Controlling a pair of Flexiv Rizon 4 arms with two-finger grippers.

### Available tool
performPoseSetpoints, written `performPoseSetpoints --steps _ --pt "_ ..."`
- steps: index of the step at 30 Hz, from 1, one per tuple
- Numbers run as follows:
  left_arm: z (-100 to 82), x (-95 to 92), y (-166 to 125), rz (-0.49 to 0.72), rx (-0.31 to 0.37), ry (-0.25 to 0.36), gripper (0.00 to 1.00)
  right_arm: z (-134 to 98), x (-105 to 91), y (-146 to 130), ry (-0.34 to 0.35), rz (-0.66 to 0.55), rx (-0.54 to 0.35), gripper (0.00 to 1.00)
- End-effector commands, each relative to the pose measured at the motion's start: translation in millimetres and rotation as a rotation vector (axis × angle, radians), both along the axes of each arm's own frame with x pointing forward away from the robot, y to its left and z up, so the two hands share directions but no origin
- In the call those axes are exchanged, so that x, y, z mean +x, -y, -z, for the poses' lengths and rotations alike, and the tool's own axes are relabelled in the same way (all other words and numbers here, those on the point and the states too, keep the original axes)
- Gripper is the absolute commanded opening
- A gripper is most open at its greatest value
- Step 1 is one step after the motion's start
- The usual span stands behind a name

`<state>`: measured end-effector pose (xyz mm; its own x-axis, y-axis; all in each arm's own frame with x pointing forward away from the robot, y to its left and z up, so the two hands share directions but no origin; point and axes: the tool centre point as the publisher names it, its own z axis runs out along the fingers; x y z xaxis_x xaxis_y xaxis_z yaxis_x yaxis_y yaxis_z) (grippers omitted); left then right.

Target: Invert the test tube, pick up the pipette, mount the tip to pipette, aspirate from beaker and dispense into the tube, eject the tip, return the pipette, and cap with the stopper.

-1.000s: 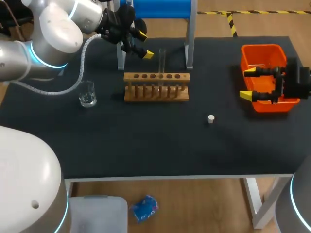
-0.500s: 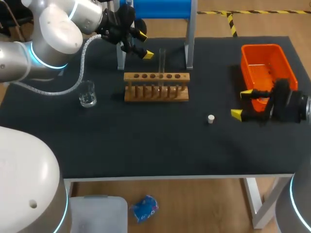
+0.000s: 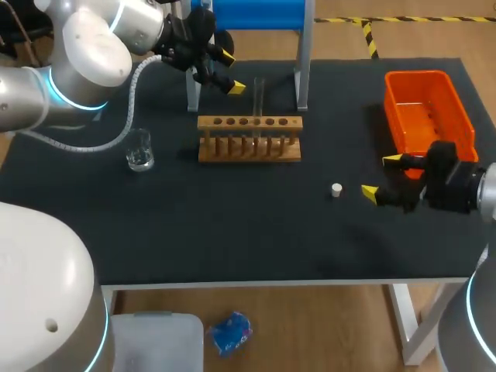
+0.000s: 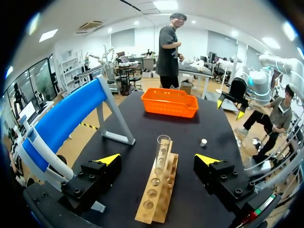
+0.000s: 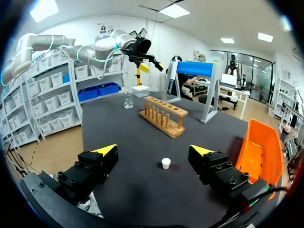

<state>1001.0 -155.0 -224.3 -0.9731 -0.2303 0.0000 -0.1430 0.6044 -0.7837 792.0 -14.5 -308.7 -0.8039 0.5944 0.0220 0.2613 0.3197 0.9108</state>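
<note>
My right gripper needs to cap the clear test tube (image 3: 258, 97), so next it needs to grab the small white stopper's wide top (image 3: 336, 187).
A clear test tube (image 3: 258, 97) stands upright in the wooden rack (image 3: 248, 140). My left gripper (image 3: 231, 71) hangs open just behind and left of it. In the left wrist view the tube (image 4: 162, 151) rises between the open fingers (image 4: 158, 159) and touches neither one. A small white stopper (image 3: 336, 190) lies on the black table. My right gripper (image 3: 380, 177) is open just right of it, and the stopper (image 5: 166, 163) sits ahead of that gripper (image 5: 153, 150), between its fingers. A glass beaker (image 3: 139, 151) stands left of the rack. A thick blue roller-like cylinder (image 3: 260, 14) rests on a grey stand behind the rack.
An orange basket (image 3: 428, 108) stands at the right rear, behind my right gripper. The stand's grey legs (image 3: 302, 77) flank the rear of the rack. Open black tabletop stretches along the front.
My right gripper has moved from over the orange basket forward and left, down toward the stopper. The left arm has kept still by the tube.
</note>
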Motion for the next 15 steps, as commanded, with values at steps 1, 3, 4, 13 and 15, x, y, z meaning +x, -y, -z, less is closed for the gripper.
performPoseSetpoints --steps 1,3,4,13,15 --pt "-1.4 1.1 -1 0.003 0.004 -0.005 1.00 12 9.9 -12 -0.029 0.002 -0.026 1.00" --pt "-1.4 1.1 -1 0.003 0.004 -0.005 1.00 21 12.6 -13 -0.050 0.004 -0.024 1.00" --pt "-1.4 1.1 -1 0.003 0.004 -0.005 1.00 25 13.2 -14 -0.059 0.006 -0.021 1.00" --pt "-1.4 1.1 -1 0.003 0.004 -0.005 1.00 56 23.8 -13 -0.110 0.056 -0.027 1.00" --pt "-1.4 1.1 -1 0.003 0.004 -0.005 1.00 61 27.2 -14 -0.115 0.074 -0.035 1.00"
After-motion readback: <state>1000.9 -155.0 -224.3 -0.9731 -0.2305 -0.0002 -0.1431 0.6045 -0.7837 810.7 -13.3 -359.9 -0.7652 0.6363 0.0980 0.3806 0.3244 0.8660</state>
